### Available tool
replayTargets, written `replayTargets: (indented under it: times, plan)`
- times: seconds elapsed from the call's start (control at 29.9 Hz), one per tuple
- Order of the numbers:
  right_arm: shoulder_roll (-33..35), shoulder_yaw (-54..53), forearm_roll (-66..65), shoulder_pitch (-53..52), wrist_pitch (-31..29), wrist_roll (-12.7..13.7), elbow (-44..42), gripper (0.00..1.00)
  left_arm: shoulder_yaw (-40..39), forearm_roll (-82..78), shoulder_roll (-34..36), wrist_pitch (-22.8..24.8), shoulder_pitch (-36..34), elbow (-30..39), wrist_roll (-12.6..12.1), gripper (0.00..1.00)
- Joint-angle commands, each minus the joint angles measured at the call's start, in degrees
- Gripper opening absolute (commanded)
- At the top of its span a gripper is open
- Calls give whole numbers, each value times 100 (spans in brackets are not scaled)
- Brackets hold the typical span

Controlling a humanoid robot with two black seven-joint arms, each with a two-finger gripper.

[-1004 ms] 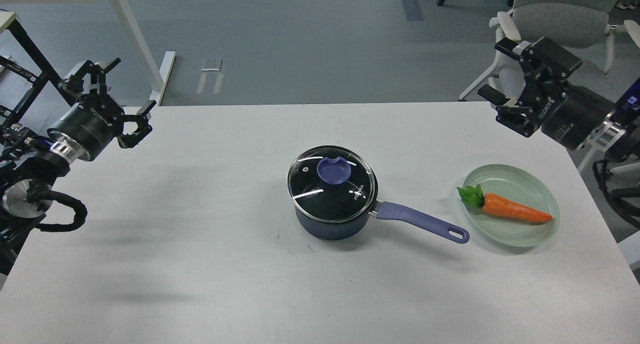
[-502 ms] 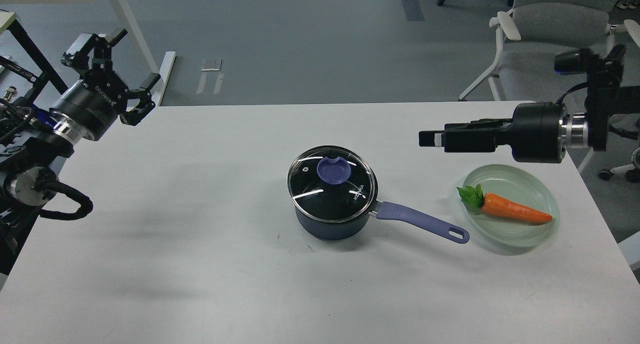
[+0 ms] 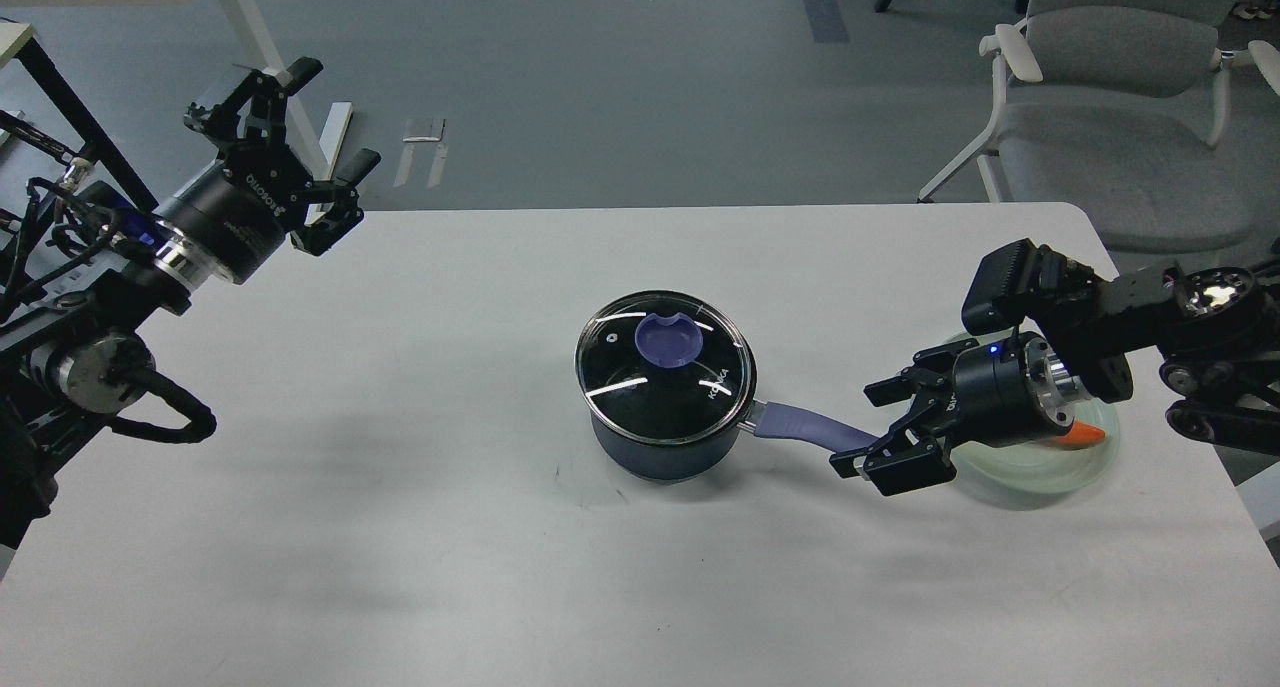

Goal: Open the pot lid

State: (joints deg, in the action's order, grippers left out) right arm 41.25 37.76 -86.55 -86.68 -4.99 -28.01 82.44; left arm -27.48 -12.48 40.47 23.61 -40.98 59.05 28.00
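Note:
My right gripper grabs the lavender handle by its end (image 3: 841, 437) next. That keeps the pot (image 3: 660, 454) steady while the lid comes off.
The dark-blue pot (image 3: 660, 454) stands mid-table with its glass lid (image 3: 700, 392) on it, purple knob (image 3: 668, 340) at the centre. Its lavender handle (image 3: 800, 429) points right. My right gripper (image 3: 862, 427) is open, low over the table, with its two fingers either side of the handle's far end, which it hides. I cannot tell if the fingers touch the handle. My left gripper (image 3: 335, 117) is open and empty, raised above the table's back left corner, far from the pot.
A pale green plate (image 3: 1010, 472) lies right of the pot, mostly hidden behind my right wrist; an orange carrot tip (image 3: 1090, 434) shows on it. A grey chair (image 3: 1110, 37) stands beyond the table's back right corner.
My right arm has swung down from above the plate to the pot's handle, its open fingers now straddling the handle's end. My left gripper has risen and moved right.

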Motion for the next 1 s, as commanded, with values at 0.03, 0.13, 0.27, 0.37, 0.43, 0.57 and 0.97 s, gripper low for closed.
replayTargets:
  times: [0.03, 0.13, 0.27, 0.37, 0.43, 0.57, 0.97]
  plan:
    - [-258, 188, -28, 90, 24, 1, -237, 95, -3, 0, -31, -14, -7, 19, 0, 99]
    - [-372, 241, -28, 143, 94, 1, -273, 92, -3, 0, -31, -119, -7, 194, 0, 99]
    - [-381, 241, -28, 143, 103, 1, -317, 81, -12, 9, -31, -278, -7, 309, 0, 99]
    - [-390, 259, -28, 143, 112, 1, -317, 74, -12, 9, -48, -287, -7, 317, 0, 99]
    - [-390, 302, -28, 143, 121, 1, -317, 62, -3, 0, -48, -287, -7, 317, 0, 99]
    - [-390, 320, -28, 151, 173, 1, -308, 46, -12, 0, -57, -287, -7, 326, 0, 99]
    - [-398, 381, -19, 134, 182, 1, -317, 32, -21, -1876, -48, -208, -103, 730, 0, 99]
